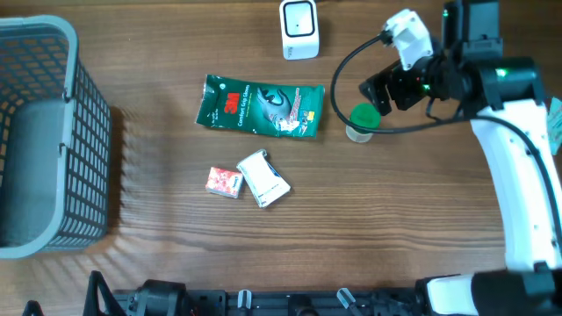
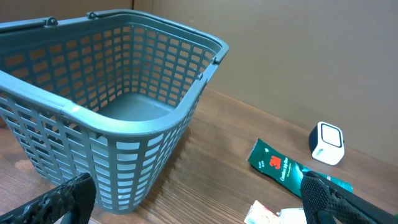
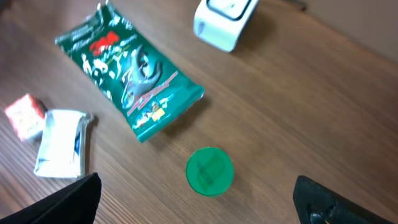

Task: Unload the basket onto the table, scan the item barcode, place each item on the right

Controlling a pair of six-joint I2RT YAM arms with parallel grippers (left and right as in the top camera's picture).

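Observation:
I will grab the small jar's green lid end (image 1: pixel 365 116) (image 3: pixel 210 172) from above with my right gripper next. The jar's lower body then stays exposed, so its barcode can be scanned.
A small jar with a green lid (image 1: pixel 363 117) stands upright on the wooden table, right of a green packet (image 1: pixel 260 106). My right gripper (image 1: pixel 376 91) hovers well above the jar, open, its dark fingers wide on either side of the green lid (image 3: pixel 209 170) and holding nothing. The white barcode scanner (image 1: pixel 299 28) sits at the far edge and shows in the right wrist view as the scanner (image 3: pixel 224 18). My left gripper (image 2: pixel 199 204) is open and empty, high over the table beside the basket (image 2: pixel 93 115).
A grey mesh basket (image 1: pixel 68 53) fills the left side. A small red box (image 1: pixel 224 182) and a white box (image 1: pixel 263 178) lie side by side in the middle. The green packet (image 3: pixel 127 74) lies between them and the scanner (image 2: pixel 326 143).

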